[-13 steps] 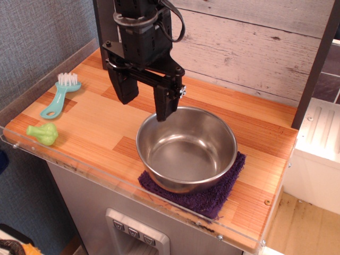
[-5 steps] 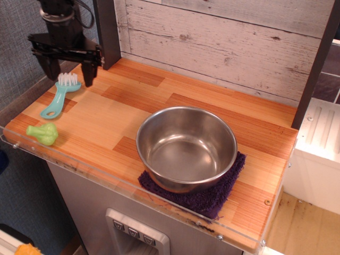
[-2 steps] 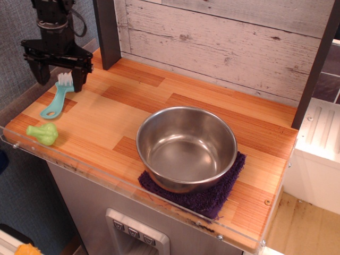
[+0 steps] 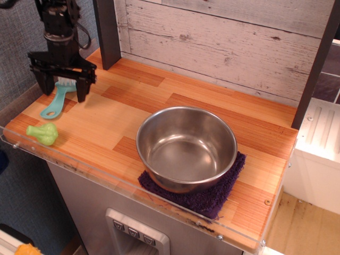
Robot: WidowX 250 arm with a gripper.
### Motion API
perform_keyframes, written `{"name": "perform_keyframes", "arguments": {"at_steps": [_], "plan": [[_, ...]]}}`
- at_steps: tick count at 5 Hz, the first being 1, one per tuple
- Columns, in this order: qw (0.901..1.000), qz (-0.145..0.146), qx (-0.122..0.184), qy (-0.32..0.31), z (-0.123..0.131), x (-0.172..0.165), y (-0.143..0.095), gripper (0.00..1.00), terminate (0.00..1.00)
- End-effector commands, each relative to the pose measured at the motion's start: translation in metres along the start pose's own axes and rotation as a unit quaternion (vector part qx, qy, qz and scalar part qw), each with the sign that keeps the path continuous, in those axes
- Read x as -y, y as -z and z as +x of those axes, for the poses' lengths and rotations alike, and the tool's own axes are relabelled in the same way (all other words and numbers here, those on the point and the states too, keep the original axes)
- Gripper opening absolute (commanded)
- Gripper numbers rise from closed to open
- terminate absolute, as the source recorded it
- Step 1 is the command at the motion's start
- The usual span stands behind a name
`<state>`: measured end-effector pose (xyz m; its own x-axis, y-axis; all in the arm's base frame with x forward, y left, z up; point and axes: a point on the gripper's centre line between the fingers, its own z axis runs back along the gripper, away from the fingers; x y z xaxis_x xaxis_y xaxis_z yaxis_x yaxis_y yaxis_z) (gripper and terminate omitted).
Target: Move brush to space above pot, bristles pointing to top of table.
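I should bring the brush to the space behind the pot, and for that my gripper should next take hold of it by its bristled end.
The teal brush lies flat on the wooden table at the far left, white bristles toward the back, looped handle end toward the front. My gripper is open and low over the brush's bristle end, one black finger on each side of it; the bristles are partly hidden behind it. The shiny steel pot stands to the right near the front edge, empty, well apart from the gripper.
A purple cloth lies under the pot. A light-green lumpy toy sits at the front left corner. A dark post and the plank wall stand behind; a clear plastic edge runs along the front.
My gripper has moved from above the pot to the far left, then come down over the brush's bristle end, staying open. The brush and pot have not moved.
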<state>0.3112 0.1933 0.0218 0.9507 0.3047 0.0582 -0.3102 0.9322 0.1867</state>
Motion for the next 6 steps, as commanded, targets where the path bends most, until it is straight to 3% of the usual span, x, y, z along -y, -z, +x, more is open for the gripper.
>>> {"name": "perform_keyframes", "arguments": {"at_steps": [1, 2, 3, 6], "plan": [[0.9999, 0.009, 0.003, 0.004, 0.007, 0.001, -0.005, 1.0, 0.0], [1.0, 0.009, -0.001, -0.004, 0.005, 0.0, -0.004, 1.0, 0.0], [0.9999, 0.004, 0.003, -0.012, 0.001, -0.003, -0.004, 0.0, 0.0], [0.9999, -0.016, 0.004, 0.001, -0.004, 0.002, -0.009, 0.0, 0.0]]}}
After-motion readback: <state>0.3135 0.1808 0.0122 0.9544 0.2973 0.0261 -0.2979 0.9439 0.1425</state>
